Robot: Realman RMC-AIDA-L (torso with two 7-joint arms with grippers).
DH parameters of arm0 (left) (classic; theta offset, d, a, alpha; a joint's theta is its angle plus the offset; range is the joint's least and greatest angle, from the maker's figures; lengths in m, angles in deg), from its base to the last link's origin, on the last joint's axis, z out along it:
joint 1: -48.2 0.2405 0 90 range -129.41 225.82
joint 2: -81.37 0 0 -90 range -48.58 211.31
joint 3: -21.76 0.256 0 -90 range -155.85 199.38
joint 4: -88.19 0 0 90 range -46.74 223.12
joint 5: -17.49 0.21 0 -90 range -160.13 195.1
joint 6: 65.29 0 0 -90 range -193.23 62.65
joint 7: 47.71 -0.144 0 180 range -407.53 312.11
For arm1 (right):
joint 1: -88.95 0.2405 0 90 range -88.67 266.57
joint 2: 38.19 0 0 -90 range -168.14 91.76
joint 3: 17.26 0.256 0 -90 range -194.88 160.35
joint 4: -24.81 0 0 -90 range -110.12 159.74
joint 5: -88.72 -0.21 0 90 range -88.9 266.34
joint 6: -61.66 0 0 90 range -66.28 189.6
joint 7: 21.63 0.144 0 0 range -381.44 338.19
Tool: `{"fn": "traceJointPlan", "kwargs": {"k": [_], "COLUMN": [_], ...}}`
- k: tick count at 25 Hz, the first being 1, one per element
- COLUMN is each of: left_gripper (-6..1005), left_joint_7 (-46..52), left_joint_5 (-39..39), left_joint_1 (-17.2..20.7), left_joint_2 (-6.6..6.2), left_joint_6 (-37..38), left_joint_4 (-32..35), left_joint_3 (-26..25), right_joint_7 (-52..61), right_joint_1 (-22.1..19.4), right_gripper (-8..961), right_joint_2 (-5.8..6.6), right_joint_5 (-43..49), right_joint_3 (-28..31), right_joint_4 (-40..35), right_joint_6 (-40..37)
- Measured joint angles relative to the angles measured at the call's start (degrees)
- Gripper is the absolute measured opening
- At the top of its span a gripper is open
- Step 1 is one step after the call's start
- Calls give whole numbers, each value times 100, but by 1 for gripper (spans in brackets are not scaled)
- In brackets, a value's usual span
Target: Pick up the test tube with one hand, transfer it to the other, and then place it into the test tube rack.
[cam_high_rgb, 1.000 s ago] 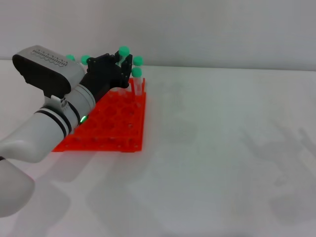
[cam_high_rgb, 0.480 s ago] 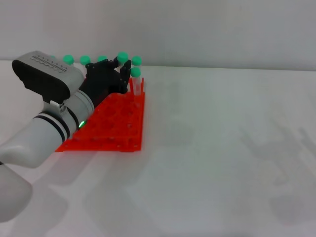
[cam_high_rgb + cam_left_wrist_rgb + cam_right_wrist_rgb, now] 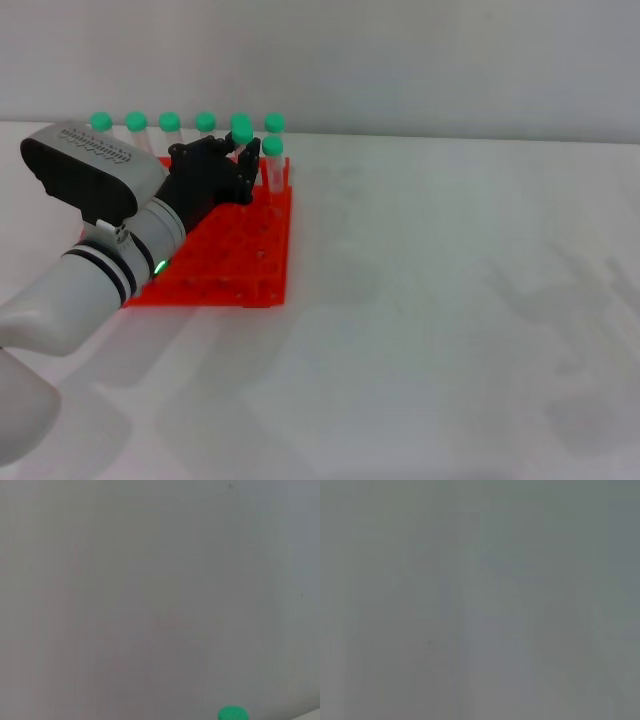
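The held tube's green cap sits almost level with the neighbouring caps over the rack, so the left gripper should open.
The orange-red test tube rack lies on the white table at the left in the head view. My left gripper is over the rack's far edge, shut on a test tube whose green cap shows just above the fingers. The tube stands upright and low, its lower part hidden by the fingers. A row of other green-capped tubes stands along the rack's far side, with one more to the right of the gripper. A green cap shows in the left wrist view. My right gripper is out of view.
The white table stretches to the right of the rack, with a grey wall behind it. The right wrist view shows only a plain grey surface.
My left gripper has moved down and drawn back toward me with the tube, so the cap sits lower over the rack. More of the back row of tubes now shows.
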Motion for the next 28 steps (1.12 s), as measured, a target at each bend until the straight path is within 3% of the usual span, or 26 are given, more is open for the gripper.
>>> {"fn": "traceJointPlan", "kwargs": {"k": [19, 24, 28], "left_gripper": [366, 533, 659], "left_joint_7": [30, 32, 34], "left_joint_5": [-233, -325, -624], "left_joint_1": [289, 739, 1384], "left_joint_2": [4, 4, 10], "left_joint_6": [5, -201, -1198], "left_joint_4": [-55, -326, -411], "left_joint_3": [-39, -42, -23], "right_joint_7": [0, 0, -22], "right_joint_1": [-104, -125, -138], "right_gripper": [848, 848, 847], "right_joint_2": [26, 27, 27], "right_joint_5": [-3, -1, -1], "right_joint_3": [87, 95, 172], "right_joint_4": [29, 45, 58], "right_joint_6": [3, 10, -1]}}
